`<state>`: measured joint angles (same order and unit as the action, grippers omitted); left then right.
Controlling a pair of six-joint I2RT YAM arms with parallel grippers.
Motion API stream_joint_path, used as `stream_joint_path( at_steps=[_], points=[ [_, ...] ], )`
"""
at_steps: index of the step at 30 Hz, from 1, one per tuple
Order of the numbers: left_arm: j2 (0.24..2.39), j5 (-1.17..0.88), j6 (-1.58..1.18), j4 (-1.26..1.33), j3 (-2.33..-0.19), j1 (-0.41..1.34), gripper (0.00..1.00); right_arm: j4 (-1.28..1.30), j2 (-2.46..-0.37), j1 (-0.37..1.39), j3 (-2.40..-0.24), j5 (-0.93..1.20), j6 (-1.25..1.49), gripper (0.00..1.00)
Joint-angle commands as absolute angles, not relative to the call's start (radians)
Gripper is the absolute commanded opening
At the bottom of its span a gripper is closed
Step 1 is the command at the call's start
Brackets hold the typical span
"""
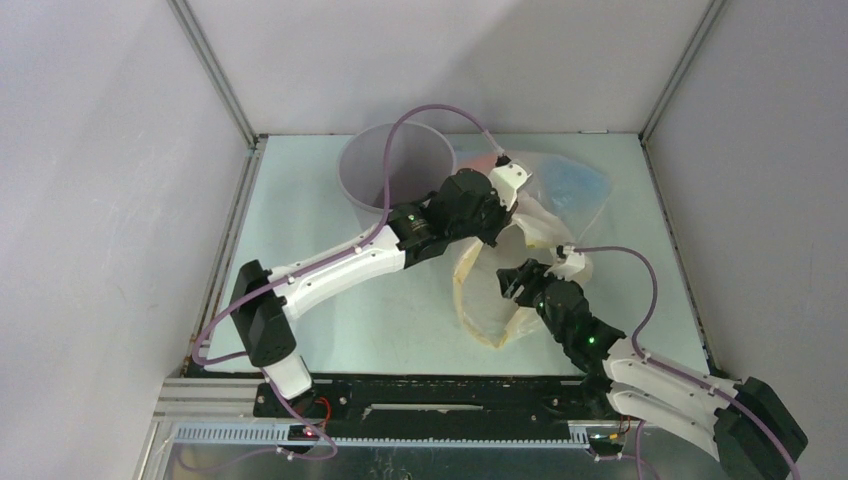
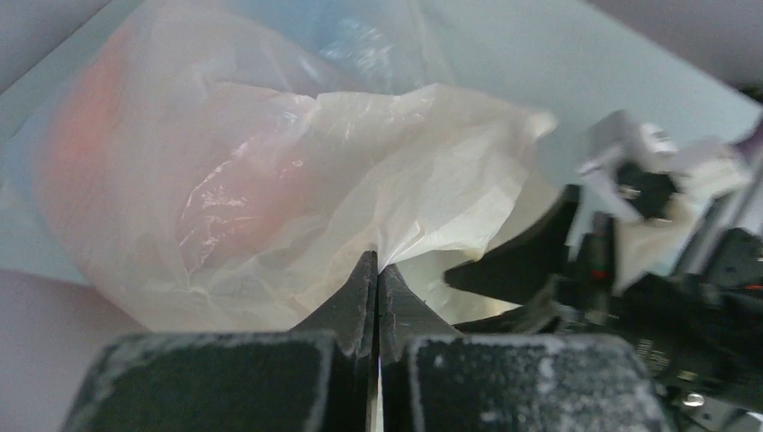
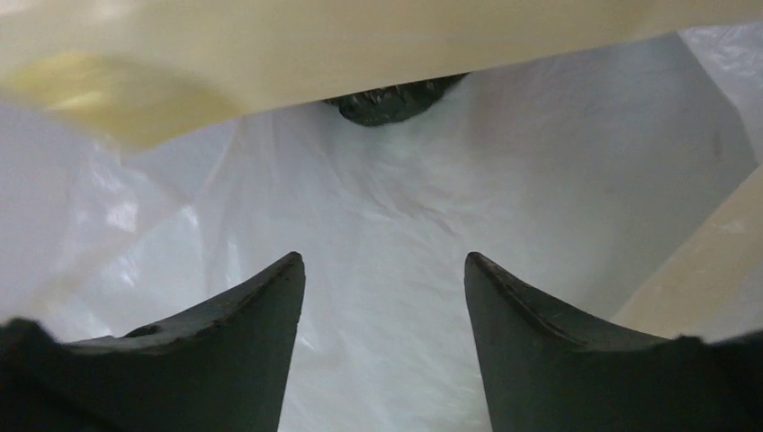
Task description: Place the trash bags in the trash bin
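My right gripper grabs the red-pink bag by its end nearest the pale yellow bag's opening next. This leaves the red-pink bag's bulk free to enter the bin (image 1: 392, 165).
The light-grey trash bin (image 1: 392, 165) stands upright at the back of the table. The trash bags lie in a heap to its right: a pale yellow bag (image 1: 487, 305), a light blue bag (image 1: 577, 185) and a red-pink bag (image 1: 480, 160). My left gripper (image 1: 503, 232) is shut on a fold of the pale yellow bag (image 2: 423, 171), with the red-pink bag (image 2: 99, 135) behind it. My right gripper (image 1: 512, 283) is open, and its fingers (image 3: 261, 315) point into pale plastic (image 3: 387, 216) without closing on it. A yellow edge of the bag (image 3: 360, 45) hangs above them.
Grey walls enclose the table (image 1: 330, 320) on the left, back and right. The left arm's cable (image 1: 400, 130) arcs over the bin's rim. The right arm's wrist (image 2: 630, 198) is close by on the right in the left wrist view.
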<state>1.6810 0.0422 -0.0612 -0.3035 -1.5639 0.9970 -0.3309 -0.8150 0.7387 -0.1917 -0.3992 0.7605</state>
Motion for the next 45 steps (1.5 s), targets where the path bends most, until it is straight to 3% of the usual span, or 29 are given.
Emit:
stream_joint_path(
  at_steps=[1, 6, 10, 14, 24, 29, 33, 38, 45],
  points=[
    [1.652, -0.089, -0.117, -0.303, -1.645, 1.003, 0.0, -0.515, -0.838, 0.706, -0.196, -0.484, 0.924, 0.71],
    [1.63, -0.148, -0.142, -0.321, -1.67, 1.018, 0.0, -0.542, -0.873, 0.63, -0.207, -0.441, 0.993, 0.74],
    [1.619, -0.156, -0.136, -0.348, -1.69, 1.051, 0.0, -0.537, -0.891, 0.601, -0.215, -0.438, 1.051, 0.85],
    [1.615, -0.166, -0.138, -0.365, -1.707, 1.081, 0.0, -0.548, -0.886, 0.584, -0.214, -0.454, 1.1, 0.89],
    [1.592, -0.205, -0.187, -0.368, -1.72, 1.098, 0.0, -0.554, -0.976, 0.557, -0.268, -0.47, 1.142, 0.84],
    [1.575, -0.182, -0.19, -0.368, -1.684, 1.098, 0.0, -0.601, -1.054, 0.508, -0.286, -0.424, 1.143, 0.69],
    [1.573, -0.111, -0.185, -0.388, -1.658, 1.098, 0.0, -0.644, -1.084, 0.479, -0.294, -0.371, 1.103, 0.32],
    [1.613, 0.071, -0.213, -0.442, -1.632, 1.068, 0.0, -0.451, -0.905, 0.516, -0.292, -0.408, 1.043, 0.07],
    [1.615, 0.143, -0.258, -0.409, -1.566, 1.008, 0.0, -0.158, -0.549, 0.532, -0.221, -0.442, 1.03, 0.0]
  ],
)
